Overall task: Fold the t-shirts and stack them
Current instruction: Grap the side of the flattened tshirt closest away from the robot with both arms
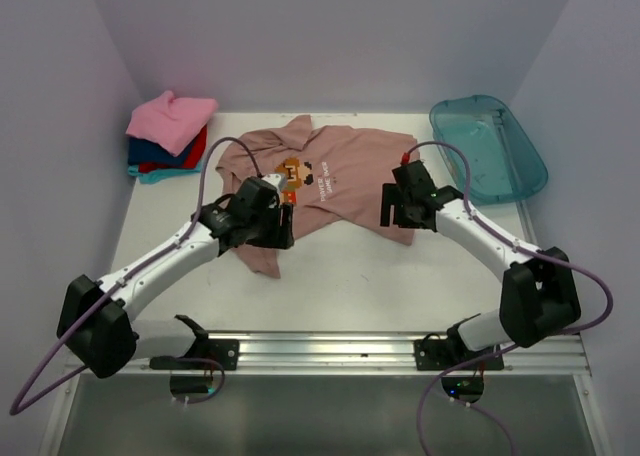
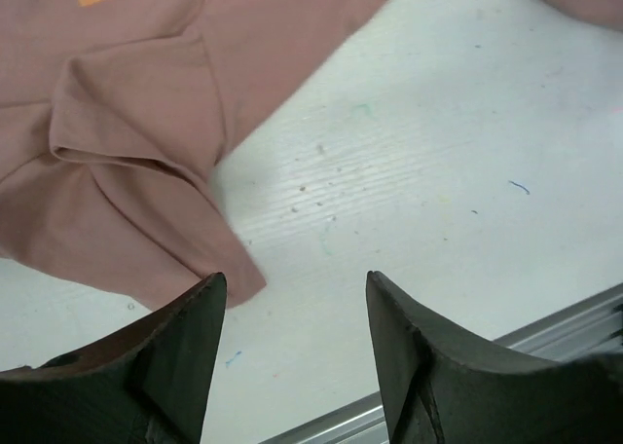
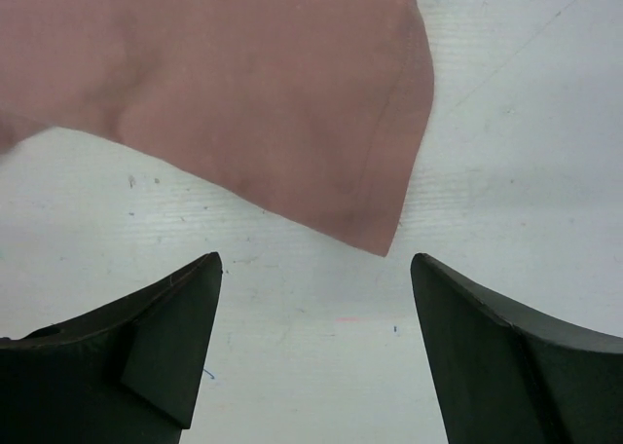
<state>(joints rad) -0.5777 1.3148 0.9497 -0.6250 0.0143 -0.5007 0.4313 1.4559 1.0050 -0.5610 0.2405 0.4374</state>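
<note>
The creased sleeve tip of the dusty pink-brown t-shirt should be grabbed next by my left gripper, so the sleeve can be straightened and folded inward.
A dusty pink-brown t-shirt (image 1: 335, 176) with a small pixel print lies spread out, a little rumpled, at the middle back of the table. My left gripper (image 1: 281, 234) hovers over its near left corner. In the left wrist view that gripper (image 2: 295, 278) is open over bare table, and the shirt's creased sleeve (image 2: 146, 142) ends by the left finger. My right gripper (image 1: 391, 216) is at the shirt's near right corner. In the right wrist view that gripper (image 3: 316, 259) is open and empty, just short of the hem corner (image 3: 292, 123). Folded t-shirts (image 1: 170, 121) sit stacked at the back left, bright pink on top.
A translucent teal tub (image 1: 527, 172) stands at the back right. Lilac walls close in the table on three sides. An aluminium rail (image 1: 330, 348) runs along the near edge and shows in the left wrist view as the rail (image 2: 555, 325).
</note>
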